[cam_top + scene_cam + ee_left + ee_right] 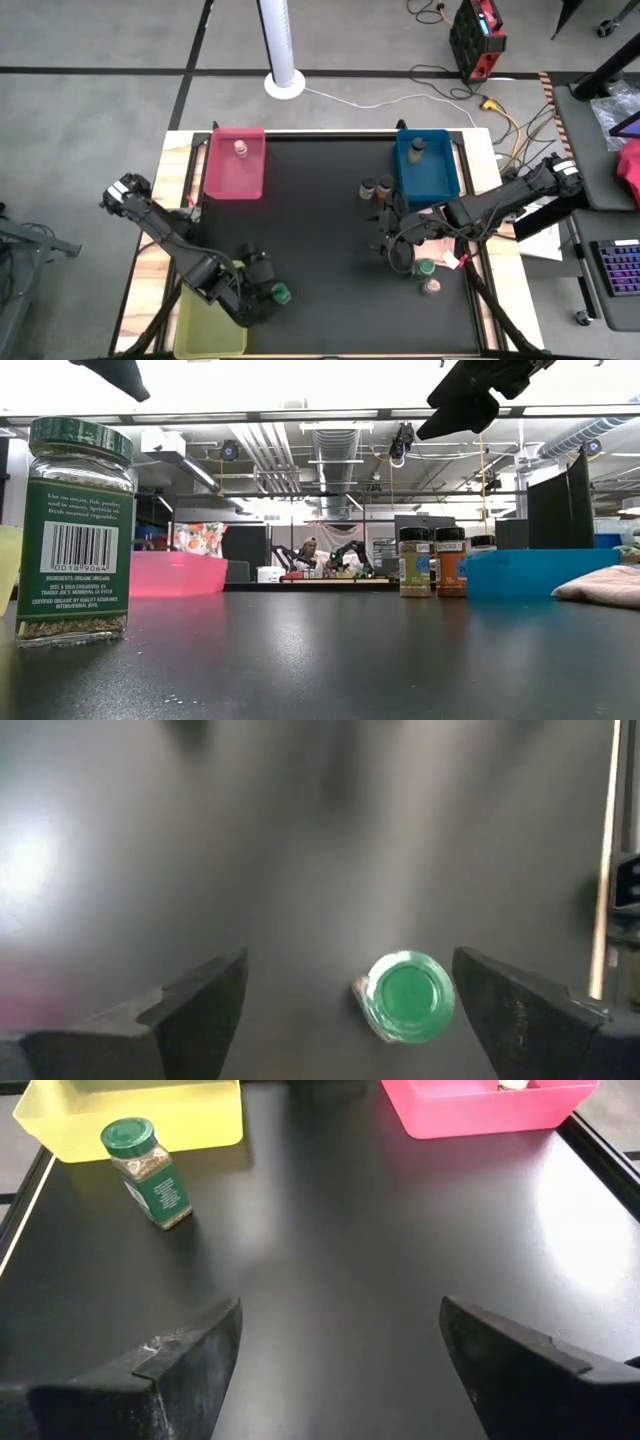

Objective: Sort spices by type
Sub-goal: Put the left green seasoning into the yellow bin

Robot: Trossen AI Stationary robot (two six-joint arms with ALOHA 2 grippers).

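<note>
I should next pick up the spice jar by its green-lidded end [281, 293] with my left gripper, so I can sort it into the yellow-green tray [205, 325].
A green-lidded spice jar [281, 293] stands upright on the black table beside the yellow-green tray [205, 325]. My left gripper [350, 962] hovers above it, open. The lid [405, 998] shows below, between the fingers and nearer one of them, untouched. My right gripper [340, 1308] is open over the table's right half [392, 248], pointing toward the left. Near it stand a green-lidded jar [426, 268] and a pinkish-topped jar [432, 288]. Two brown-capped jars [376, 187] stand beside the blue tray [440, 180], which holds a dark-capped jar [417, 148]. The red tray [225, 180] holds a pinkish-topped jar [240, 148].
A pink cloth [605, 585] lies at the table's right side near the right arm. The trays sit at the far left, far right and near left corners. The table's middle [320, 230] is bare black surface. Cables and a red box lie on the floor beyond the far edge.
</note>
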